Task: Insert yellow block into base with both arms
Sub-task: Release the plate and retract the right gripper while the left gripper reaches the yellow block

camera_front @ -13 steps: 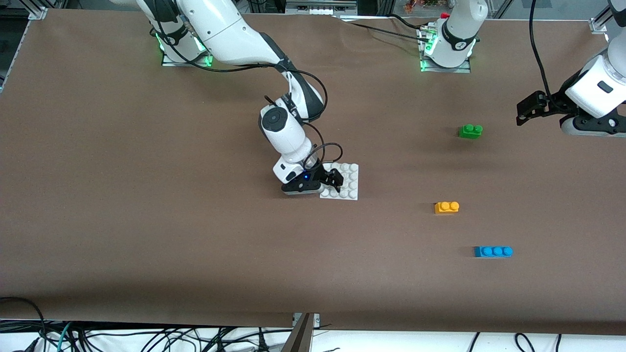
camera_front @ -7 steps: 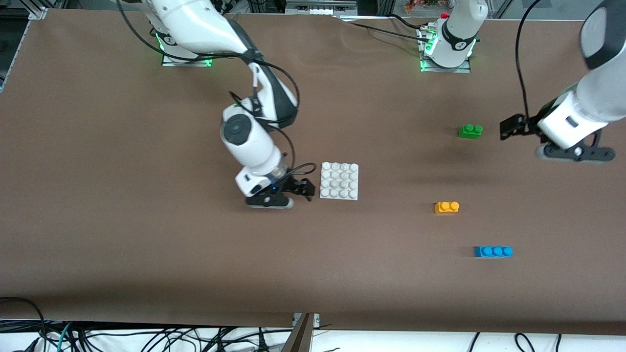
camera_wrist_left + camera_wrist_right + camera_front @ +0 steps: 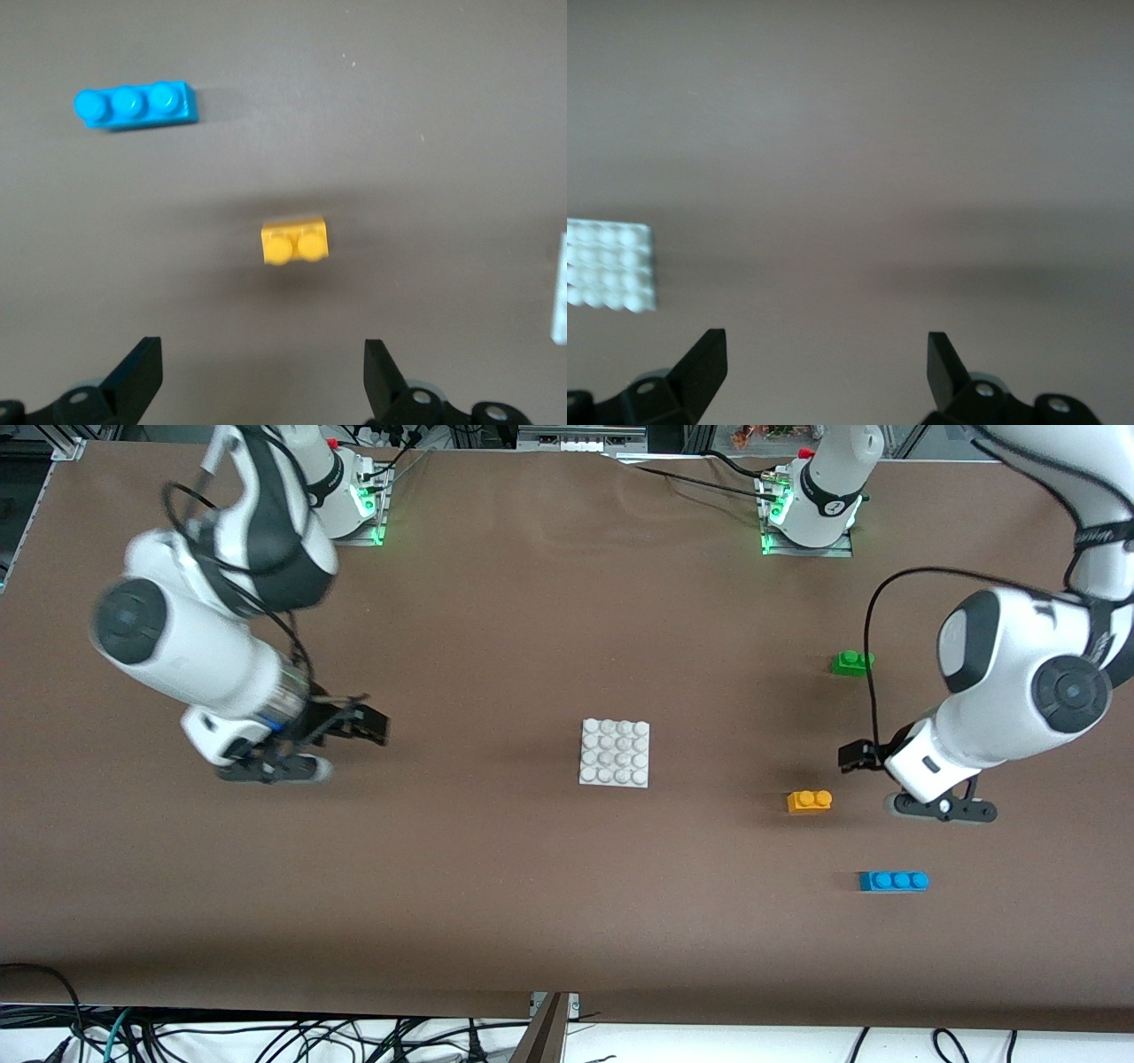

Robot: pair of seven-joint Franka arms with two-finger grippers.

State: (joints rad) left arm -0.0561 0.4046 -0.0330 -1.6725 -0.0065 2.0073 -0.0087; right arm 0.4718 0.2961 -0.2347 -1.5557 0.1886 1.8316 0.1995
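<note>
I should next grab the yellow block [image 3: 809, 801] by its short ends with my left gripper, to put the block into the white studded base.
The yellow block [image 3: 809, 801] [image 3: 295, 242] lies studs-up on the brown table, toward the left arm's end from the base. The white studded base [image 3: 615, 753] [image 3: 611, 264] lies flat mid-table with nothing on it. My left gripper [image 3: 855, 756] [image 3: 263, 354] hangs open over bare table just beside the yellow block, apart from it, with nothing between its fingers. My right gripper [image 3: 365, 726] [image 3: 827, 345] is open and empty over bare table, well off the base toward the right arm's end.
A green two-stud brick [image 3: 852, 662] lies farther from the front camera than the yellow block. A blue three-stud brick [image 3: 893, 880] [image 3: 135, 104] lies nearer to the camera. The base's edge [image 3: 560, 292] shows in the left wrist view.
The right gripper has drawn back from the base toward the right arm's end. The left gripper has travelled from beside the green brick to beside the yellow block. No brick has moved.
</note>
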